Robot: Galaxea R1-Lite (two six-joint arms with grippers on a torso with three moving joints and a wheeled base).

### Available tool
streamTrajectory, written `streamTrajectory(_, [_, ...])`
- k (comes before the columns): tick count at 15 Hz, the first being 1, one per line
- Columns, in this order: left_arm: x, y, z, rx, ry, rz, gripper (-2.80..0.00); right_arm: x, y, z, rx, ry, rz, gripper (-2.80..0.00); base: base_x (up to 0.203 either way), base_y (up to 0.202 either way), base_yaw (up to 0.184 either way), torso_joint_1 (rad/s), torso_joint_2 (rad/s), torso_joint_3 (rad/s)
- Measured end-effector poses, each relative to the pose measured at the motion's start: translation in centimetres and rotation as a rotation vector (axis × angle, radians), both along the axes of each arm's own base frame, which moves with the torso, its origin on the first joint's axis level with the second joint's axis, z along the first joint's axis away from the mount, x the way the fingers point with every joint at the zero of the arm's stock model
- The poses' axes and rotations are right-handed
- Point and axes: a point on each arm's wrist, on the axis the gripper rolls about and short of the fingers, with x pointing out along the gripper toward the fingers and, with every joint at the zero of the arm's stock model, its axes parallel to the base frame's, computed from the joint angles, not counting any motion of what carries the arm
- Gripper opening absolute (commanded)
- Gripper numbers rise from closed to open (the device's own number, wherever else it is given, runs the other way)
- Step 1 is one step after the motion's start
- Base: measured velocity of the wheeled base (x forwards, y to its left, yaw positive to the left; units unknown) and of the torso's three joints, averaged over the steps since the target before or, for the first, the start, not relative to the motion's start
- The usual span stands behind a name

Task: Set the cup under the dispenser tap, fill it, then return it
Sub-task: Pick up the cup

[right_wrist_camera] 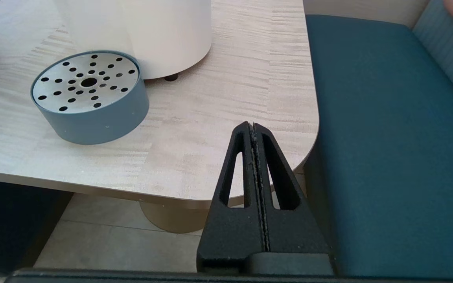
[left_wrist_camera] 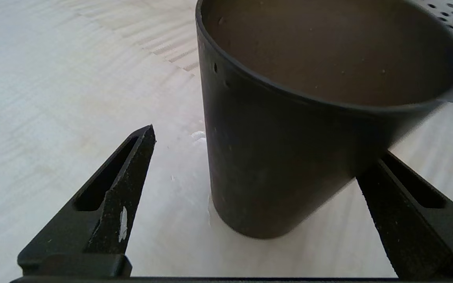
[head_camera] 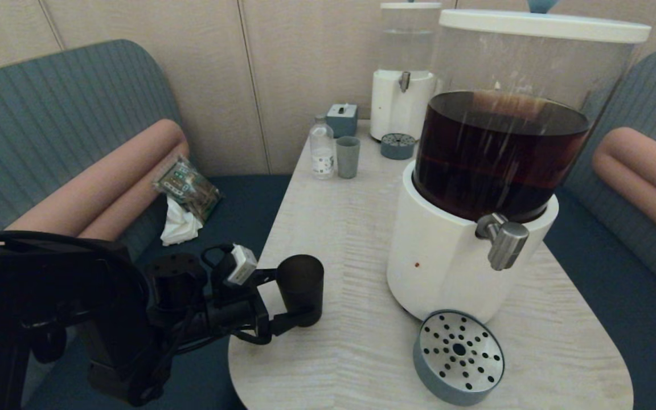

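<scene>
My left gripper is going to hold the cup by its side (head_camera: 300, 295) next, so the cup's rim stays free for the drink from the dispenser tap (head_camera: 501, 239).
The matte black cup (head_camera: 300, 285) stands upright and empty near the left edge of the pale wood table (head_camera: 333, 239). My left gripper (head_camera: 296, 297) reaches in from the left and is open, one finger on each side of the cup (left_wrist_camera: 289, 137). In the left wrist view one fingertip (left_wrist_camera: 146, 135) stands clear of the cup wall, and the other is partly hidden behind the cup. The brushed-silver dispenser tap (head_camera: 501, 239) juts from the white base of the big dispenser (head_camera: 447, 262) holding dark brown liquid, to the cup's right. My right gripper (right_wrist_camera: 253, 126) is shut, parked off the table's near right corner.
A round blue drip tray (head_camera: 458, 356) with a perforated metal top sits below the tap, near the front edge. At the back stand a grey-blue tumbler (head_camera: 348, 156), a small bottle (head_camera: 322, 148), a clear-liquid dispenser (head_camera: 402, 97) and a smaller tray (head_camera: 397, 145). Padded bench seats flank the table.
</scene>
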Motion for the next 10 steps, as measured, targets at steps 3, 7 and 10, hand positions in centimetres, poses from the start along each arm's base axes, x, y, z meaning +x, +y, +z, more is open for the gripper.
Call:
streamTrajectory(3, [0.5,-0.5,-0.2,-0.001,-0.006,0.011,0.0,0.0,0.0,0.0,0.0,0.0,0.0,-2.8,0.0,0.0,0.0,0.0,0.0,0.0])
streamTrajectory(7, [0.9,-1.1,-0.4,-0.003,-0.009,0.021,0.0,0.0,0.0,0.0,0.0,0.001,-0.001,-2.8,0.0,0.0,0.0,0.0,0.0,0.0])
streamTrajectory(10, [0.9,-1.4,-0.4,-0.003,-0.012,0.019,-2.8,0.0,0.0,0.0,0.004,0.001,-0.002,-2.8,0.0,0.0,0.0,0.0,0.0,0.0])
